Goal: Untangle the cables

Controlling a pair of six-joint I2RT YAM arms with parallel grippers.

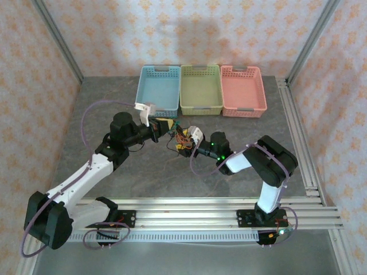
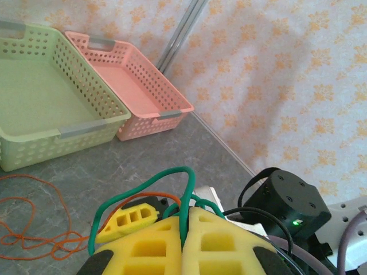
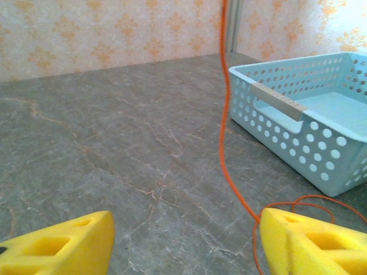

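Note:
I will next grab the orange cable [image 2: 34, 230] with my right gripper by its lone rising strand [image 2: 119, 206], to untangle it from the green and black.
The cables [image 1: 180, 138] form a small clump of orange, dark green and black wire on the table between the two grippers. My left gripper [image 2: 184, 216] is shut on a green cable [image 2: 143, 189], which loops up out of its yellow pads. A black cable [image 2: 269, 215] curves off to the right. Loose orange cable [image 2: 34, 230] squiggles across the table at left. My right gripper [image 3: 183, 247] is open over bare table. An orange strand [image 3: 223, 114] rises beside its right finger [image 3: 309, 243]. From above, the left gripper [image 1: 168, 128] and right gripper [image 1: 184, 147] flank the clump.
Three empty baskets stand in a row at the back: blue [image 1: 159, 90], green [image 1: 200, 90] and pink [image 1: 243, 90]. The blue basket [image 3: 309, 123] is close on the right gripper's right. Patterned walls enclose the table, with rails along the right and near edges.

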